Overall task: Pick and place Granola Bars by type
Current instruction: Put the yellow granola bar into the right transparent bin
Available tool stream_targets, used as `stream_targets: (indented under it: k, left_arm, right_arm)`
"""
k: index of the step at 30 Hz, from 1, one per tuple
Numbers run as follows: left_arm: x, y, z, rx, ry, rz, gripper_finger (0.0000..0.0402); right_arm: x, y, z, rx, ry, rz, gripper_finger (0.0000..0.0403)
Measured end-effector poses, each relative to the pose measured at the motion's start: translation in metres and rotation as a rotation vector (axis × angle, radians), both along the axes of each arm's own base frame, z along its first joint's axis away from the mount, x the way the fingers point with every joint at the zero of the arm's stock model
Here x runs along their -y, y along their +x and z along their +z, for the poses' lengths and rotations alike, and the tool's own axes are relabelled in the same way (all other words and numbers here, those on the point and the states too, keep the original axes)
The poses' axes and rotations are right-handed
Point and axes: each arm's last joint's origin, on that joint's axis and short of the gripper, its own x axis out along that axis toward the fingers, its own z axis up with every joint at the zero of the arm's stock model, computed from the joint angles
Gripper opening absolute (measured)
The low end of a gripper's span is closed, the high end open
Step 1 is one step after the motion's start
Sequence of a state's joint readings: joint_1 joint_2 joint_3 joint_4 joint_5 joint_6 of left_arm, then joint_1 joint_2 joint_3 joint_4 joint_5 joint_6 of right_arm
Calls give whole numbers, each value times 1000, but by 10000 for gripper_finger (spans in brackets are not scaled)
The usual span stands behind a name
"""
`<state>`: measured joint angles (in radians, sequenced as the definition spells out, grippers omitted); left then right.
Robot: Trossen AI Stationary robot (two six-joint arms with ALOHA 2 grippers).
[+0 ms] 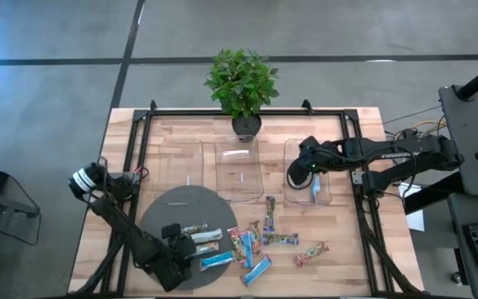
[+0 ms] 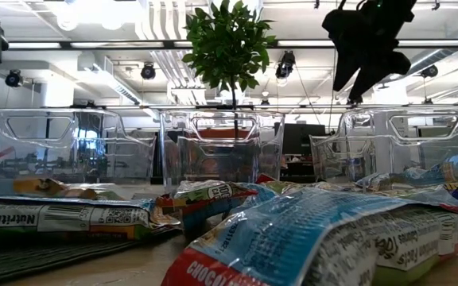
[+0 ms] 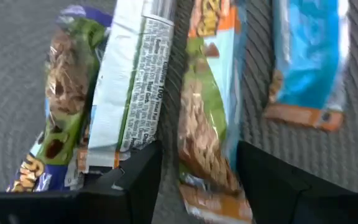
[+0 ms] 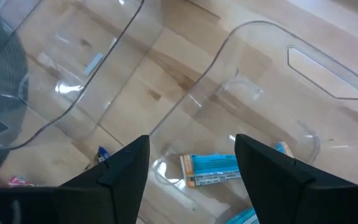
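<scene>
The green-orange-blue bar is next: my left gripper will grab it by its oat-pictured orange end (image 3: 207, 174) to sort the granola bars by type.
Several granola bars lie flat on a grey round mat (image 1: 168, 212) and on the wood beside it. My left gripper (image 3: 197, 149) hangs open low over the mat's middle. Its fingers stand on either side of the near end of a green-orange-blue bar (image 3: 207, 106). A bar lying white back up (image 3: 132, 81) is beside it, and a blue bar (image 3: 309, 56) lies farther off. My right gripper (image 4: 191, 143) is open above the right clear tray (image 1: 329, 195). On that tray's floor lies a blue-and-white bar (image 4: 213, 168).
Three clear trays stand in a row at the back: left (image 1: 181, 162), middle (image 1: 239, 170) and the right one. A potted plant (image 1: 241, 83) is behind the middle tray. Loose bars (image 1: 270, 212) (image 1: 312, 253) (image 1: 256, 270) are scattered near the front centre. Black frame rails (image 1: 363, 224) border the table.
</scene>
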<state>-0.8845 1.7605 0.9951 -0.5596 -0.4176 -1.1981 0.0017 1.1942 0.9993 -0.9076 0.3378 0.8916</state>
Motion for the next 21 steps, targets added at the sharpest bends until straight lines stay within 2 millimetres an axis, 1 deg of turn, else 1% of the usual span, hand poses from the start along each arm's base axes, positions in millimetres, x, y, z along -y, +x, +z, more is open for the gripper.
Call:
stream_targets:
  k: [8, 11, 17, 21]
  left_arm:
    - [-5, 3, -1, 38, 46, 27, 189]
    - [-7, 2, -4, 36, 54, 26, 181]
    - [-7, 1, -5, 33, 56, 25, 137]
    - [-2, 4, 2, 6, 24, -13, 102]
  right_arm:
    - [0, 0, 0, -1, -3, 5, 226]
    - [0, 0, 0, -3, -5, 9, 226]
    - [0, 0, 0, -9, -11, 20, 226]
    - [0, 0, 0, -12, -14, 26, 226]
